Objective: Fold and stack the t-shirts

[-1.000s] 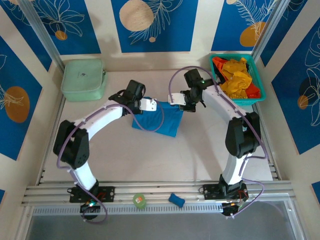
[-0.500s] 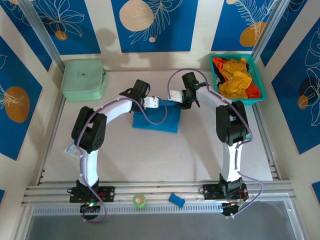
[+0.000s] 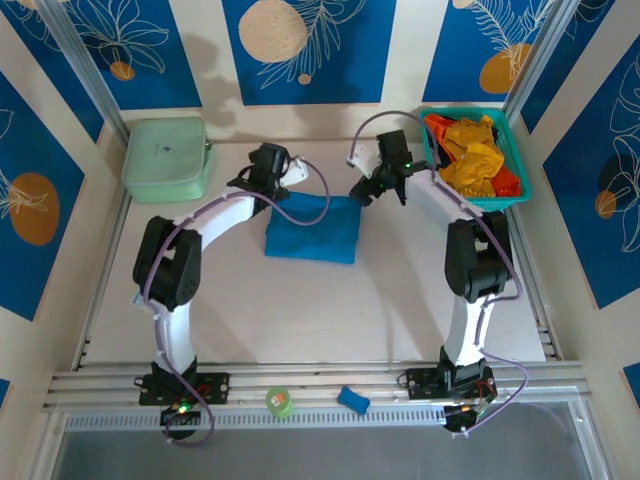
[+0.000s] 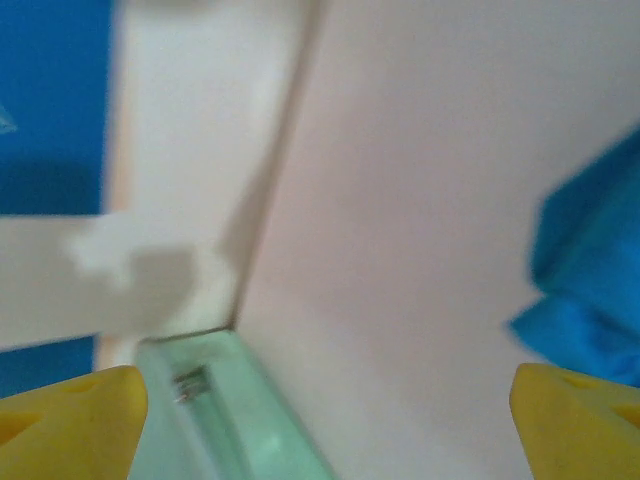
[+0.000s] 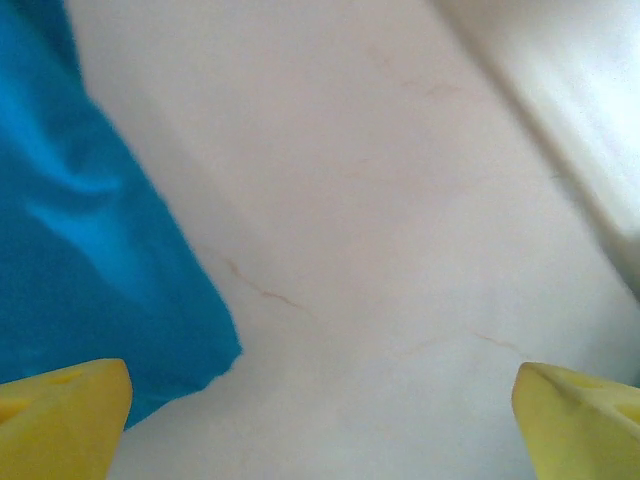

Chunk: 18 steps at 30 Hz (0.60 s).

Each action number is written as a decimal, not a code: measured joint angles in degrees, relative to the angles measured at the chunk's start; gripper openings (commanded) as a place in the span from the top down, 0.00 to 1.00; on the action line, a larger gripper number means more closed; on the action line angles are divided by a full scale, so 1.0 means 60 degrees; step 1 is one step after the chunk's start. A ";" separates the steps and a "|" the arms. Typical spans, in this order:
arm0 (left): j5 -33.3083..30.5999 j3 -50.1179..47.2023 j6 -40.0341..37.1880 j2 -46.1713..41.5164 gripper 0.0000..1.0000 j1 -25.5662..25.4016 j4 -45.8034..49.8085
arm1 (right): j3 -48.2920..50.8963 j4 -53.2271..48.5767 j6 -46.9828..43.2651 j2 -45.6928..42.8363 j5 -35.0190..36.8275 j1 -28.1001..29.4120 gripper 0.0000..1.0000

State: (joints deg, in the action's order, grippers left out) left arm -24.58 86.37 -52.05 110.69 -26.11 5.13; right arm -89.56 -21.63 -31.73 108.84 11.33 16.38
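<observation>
I will next use my right gripper to grab the folded blue t-shirt at its basket-side edge (image 3: 357, 213) (image 5: 198, 376), opposite my left gripper. Then both can move it flat for stacking.
The blue t-shirt (image 3: 310, 230) lies folded into a flat rectangle in the middle of the table. My left gripper (image 3: 290, 176) hovers just beyond its far left corner, open, with nothing between the yellow fingertips (image 4: 72, 418); the shirt's edge (image 4: 590, 285) shows to its right. My right gripper (image 3: 361, 180) is beyond the far right corner, also open and empty, with the shirt's corner (image 5: 85, 230) to its left. A yellow-orange t-shirt (image 3: 470, 152) and a red-orange one (image 3: 507, 181) lie crumpled in the teal basket (image 3: 478, 204) at the back right.
A mint-green square case (image 3: 167, 158) sits at the back left and shows blurred below the left gripper (image 4: 225, 410). A small green ball (image 3: 279, 401) and a blue piece (image 3: 352, 400) rest on the front rail. Walls close in the table on three sides.
Both grippers opened and let go of the blue t-shirt's far edge, then drew back and apart toward the rear. The shirt now lies flat and folded.
</observation>
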 measured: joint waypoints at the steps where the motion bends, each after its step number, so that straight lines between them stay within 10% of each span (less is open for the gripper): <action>1: -0.0106 0.0000 0.0277 -0.0302 0.07 0.0044 -0.0080 | -0.0182 -0.0197 0.0594 -0.0306 0.0197 -0.0036 0.01; 8: -0.0474 -0.0007 0.2929 -0.3391 0.01 0.0572 0.0076 | -0.1588 -0.2153 0.3923 -0.3031 0.1118 -0.0215 0.01; 18: 0.1078 -0.0058 0.7461 -0.6175 0.07 0.0627 0.4535 | 0.1869 -0.3650 0.8116 -0.6393 0.0259 -0.0940 0.23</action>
State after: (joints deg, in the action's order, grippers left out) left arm -18.11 86.02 -7.29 73.65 -22.35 32.34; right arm -78.35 -43.53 16.97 70.48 12.88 10.74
